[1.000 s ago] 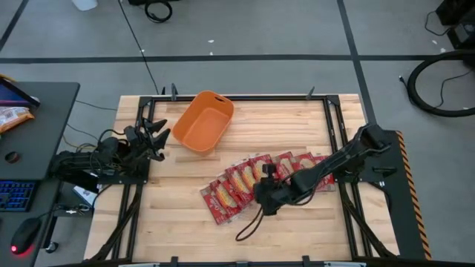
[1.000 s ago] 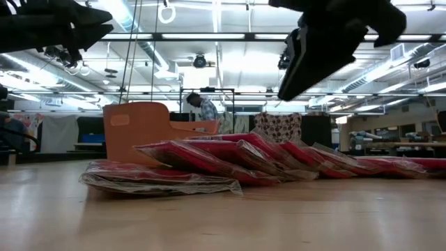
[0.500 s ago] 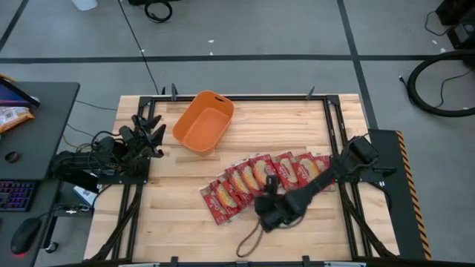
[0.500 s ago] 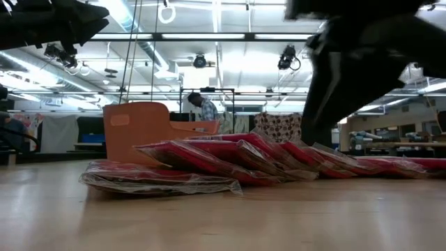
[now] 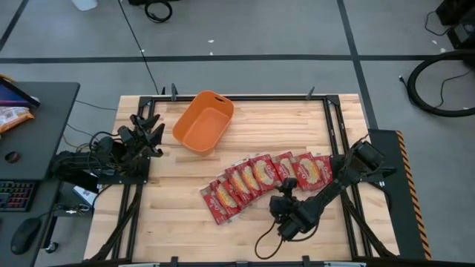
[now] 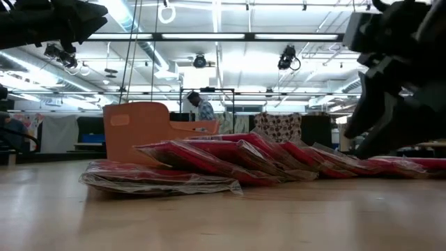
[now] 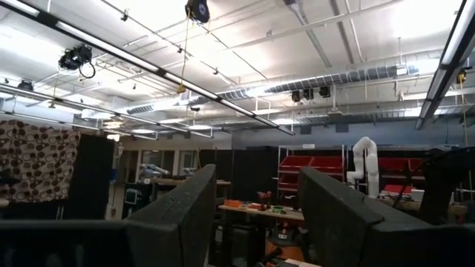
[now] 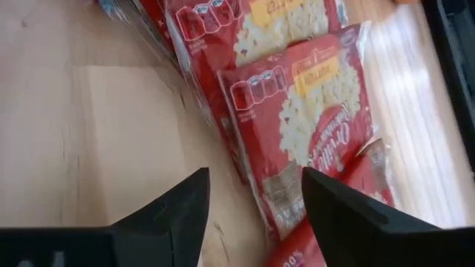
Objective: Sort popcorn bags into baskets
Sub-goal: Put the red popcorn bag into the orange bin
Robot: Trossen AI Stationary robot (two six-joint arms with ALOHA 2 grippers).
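Observation:
My right gripper is going to grab a red popcorn bag by its edge (image 8: pixel 252 170) next, so that the bag can go into the orange basket.
Several red popcorn bags (image 5: pixel 260 178) lie fanned in an overlapping row across the table's middle, each leaning on its neighbour (image 6: pixel 209 157). The orange basket (image 5: pixel 204 122) stands at the far left-centre (image 6: pixel 139 129), with nothing showing inside it. My right gripper (image 5: pixel 283 191) hovers open, slanting down over the row's near edge. In its wrist view its fingers (image 8: pixel 252 204) stand apart above one bag (image 8: pixel 312 126) and bare wood. My left gripper (image 5: pixel 145 126) waits open at the table's left edge, raised and pointing into the room (image 7: pixel 252 215).
Black frame rails (image 5: pixel 334 126) run along the table's sides. A cable loop (image 5: pixel 263 245) hangs from my right gripper above the near edge. A dark desk (image 5: pixel 33 148) with a keyboard and mouse stands left of the table. Bare wood (image 5: pixel 178 230) spreads at the near left.
My right gripper has swung from over the middle of the bag row toward the table's near edge and a little to the right. It has sunk lower and tipped further down. The bags have stayed where they were.

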